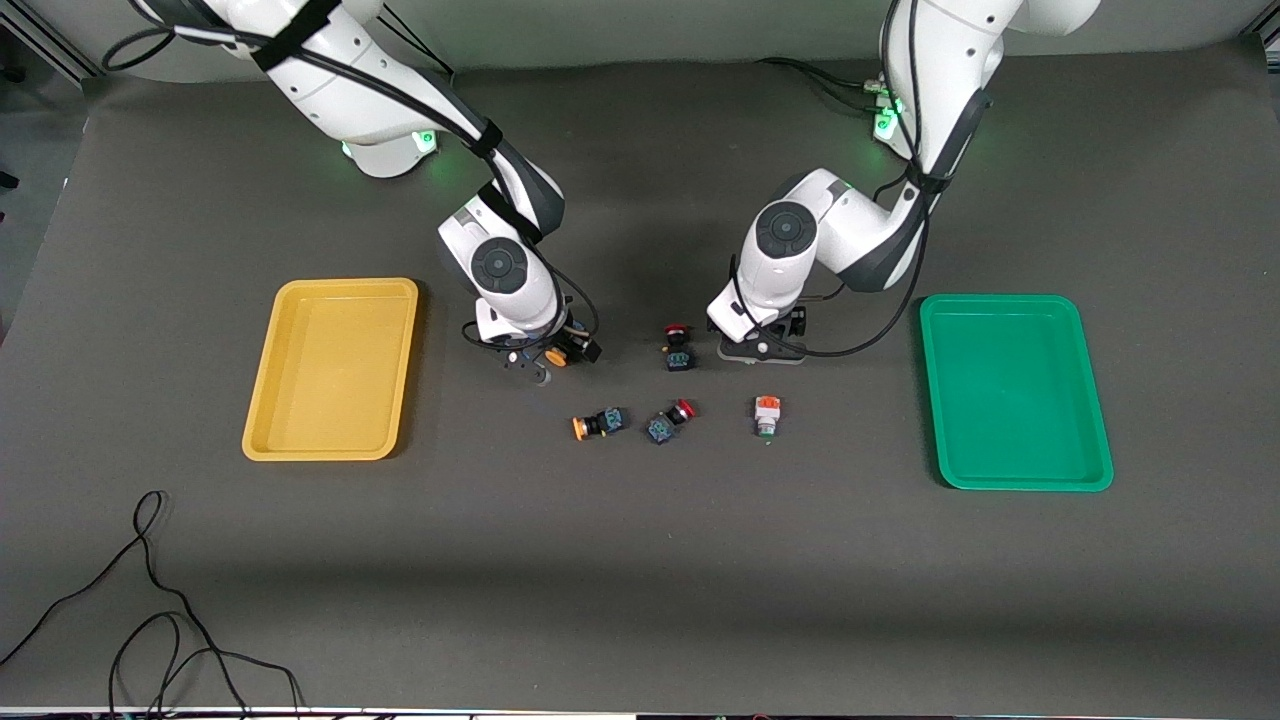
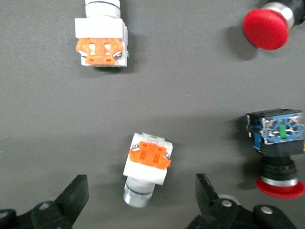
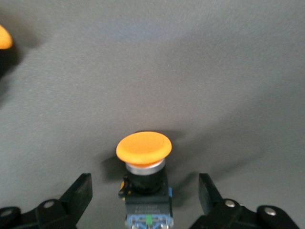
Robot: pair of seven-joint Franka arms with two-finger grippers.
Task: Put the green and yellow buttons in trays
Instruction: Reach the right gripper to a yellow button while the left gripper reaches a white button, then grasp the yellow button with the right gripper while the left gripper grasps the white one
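Observation:
My right gripper should close on the button now. Its fingers are beside the button's black-and-blue body (image 3: 148, 205) below the button's yellow cap, so they would hold the button.
My right gripper (image 1: 540, 366) (image 3: 144, 183) is open, low over a yellow-capped button (image 1: 556, 356) (image 3: 144, 164). That button lies between its fingers, untouched. A second yellow-capped button (image 1: 597, 424) lies nearer the camera. My left gripper (image 1: 760, 348) (image 2: 140, 186) is open around a white-bodied green button (image 2: 147, 164), which the hand hides in the front view. Another white green button (image 1: 767, 415) (image 2: 101, 42) lies nearer the camera. The yellow tray (image 1: 330, 370) sits at the right arm's end and the green tray (image 1: 1015, 390) at the left arm's end. Nothing lies in either.
Two red-capped black-and-blue switches lie between the grippers. One (image 1: 677, 346) (image 2: 279, 152) is beside my left gripper. The other (image 1: 668, 422) (image 2: 267, 26) lies nearer the camera. A loose black cable (image 1: 150, 600) lies at the table's near corner, at the right arm's end.

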